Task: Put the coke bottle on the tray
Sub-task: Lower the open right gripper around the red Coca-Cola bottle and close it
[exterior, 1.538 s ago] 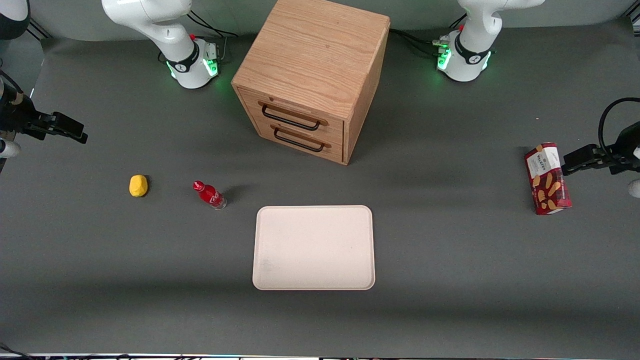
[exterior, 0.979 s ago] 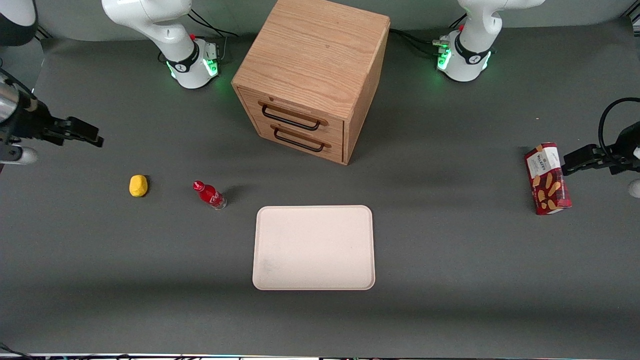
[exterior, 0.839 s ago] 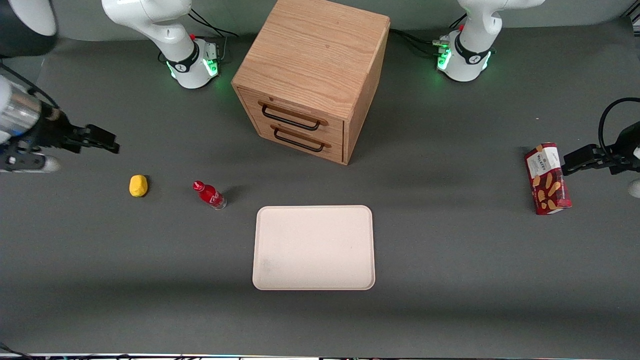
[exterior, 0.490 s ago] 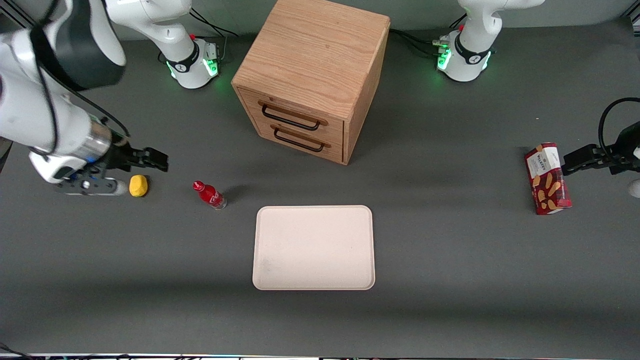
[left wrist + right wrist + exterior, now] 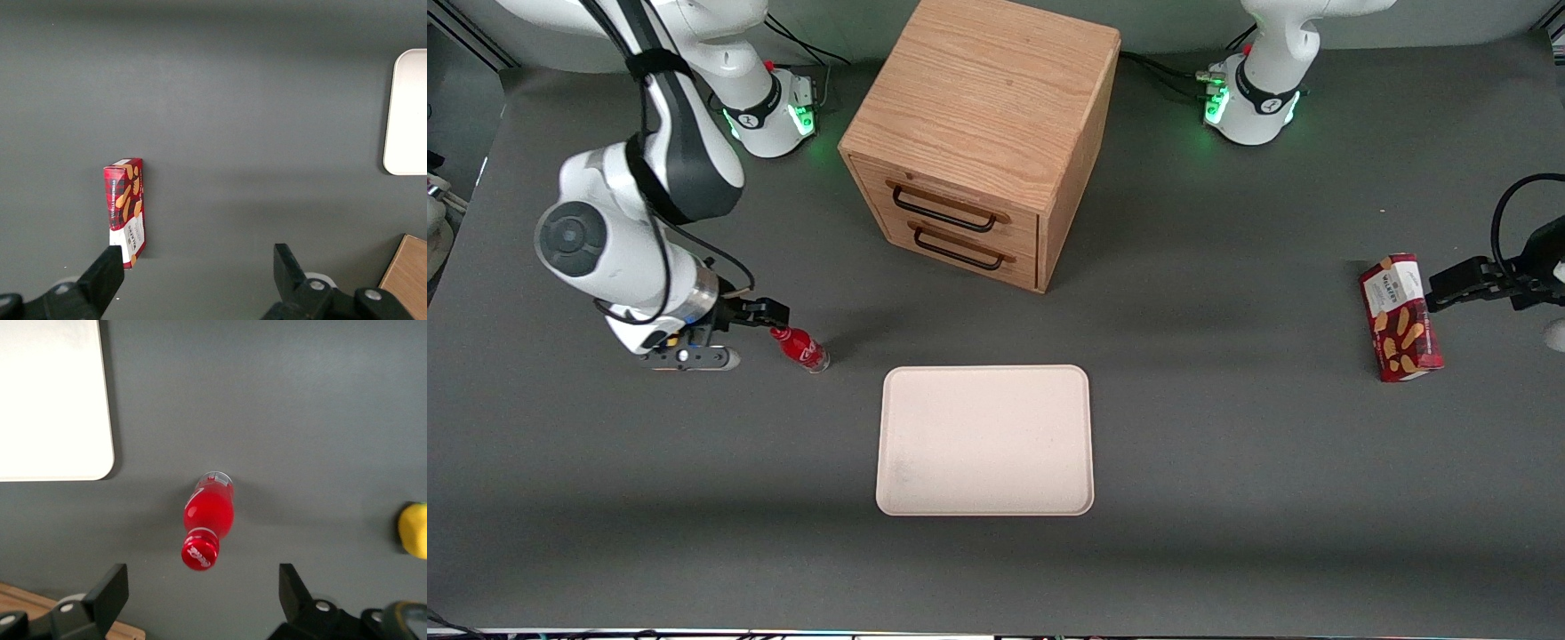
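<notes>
My right gripper is to place the coke bottle on the tray [image 5: 985,440], so it should grab the bottle by its end with the cap [image 5: 780,334].
The coke bottle [image 5: 801,348], small and red with a red cap and clear base, stands upright on the grey table beside the tray [image 5: 985,440], toward the working arm's end. The tray is flat, pale cream-pink and bare. My right gripper [image 5: 769,313] hovers above the table just by the bottle's cap, a little farther from the front camera, fingers open and empty. In the right wrist view the bottle [image 5: 208,519] stands between the spread fingertips [image 5: 112,590], seen from above, with the tray's corner [image 5: 57,400] nearby.
A wooden two-drawer cabinet [image 5: 983,133] stands farther from the front camera than the tray. A yellow object [image 5: 415,530] lies beside the bottle, hidden by the arm in the front view. A red snack box [image 5: 1400,317] lies toward the parked arm's end.
My right arm has swung in from the table's edge, passing over the yellow object, and the gripper now hovers by the bottle's cap. The bottle and tray have not moved.
</notes>
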Controlling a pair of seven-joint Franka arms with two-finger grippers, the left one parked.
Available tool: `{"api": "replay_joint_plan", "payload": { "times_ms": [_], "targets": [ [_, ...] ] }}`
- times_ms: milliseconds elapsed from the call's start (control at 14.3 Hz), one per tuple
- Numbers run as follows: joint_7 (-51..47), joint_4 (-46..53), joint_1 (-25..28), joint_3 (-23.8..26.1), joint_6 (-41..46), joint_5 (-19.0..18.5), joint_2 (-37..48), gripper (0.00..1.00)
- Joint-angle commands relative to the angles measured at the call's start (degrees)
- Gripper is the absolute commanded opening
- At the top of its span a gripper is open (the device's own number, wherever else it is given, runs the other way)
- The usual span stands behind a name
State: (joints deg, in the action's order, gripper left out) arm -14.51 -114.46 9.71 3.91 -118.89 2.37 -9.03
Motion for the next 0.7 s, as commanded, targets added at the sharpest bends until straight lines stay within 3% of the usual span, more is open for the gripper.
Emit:
{"api": "replay_joint_plan", "payload": {
  "times_ms": [0, 629],
  "targets": [
    [-1.39, -6.63, 0.22, 0.4, -7.11, -0.97, 1.47, 1.0],
    [-1.22, -8.94, 0.4, 0.48, -14.34, -1.14, -1.6, 1.0]
  ]
}}
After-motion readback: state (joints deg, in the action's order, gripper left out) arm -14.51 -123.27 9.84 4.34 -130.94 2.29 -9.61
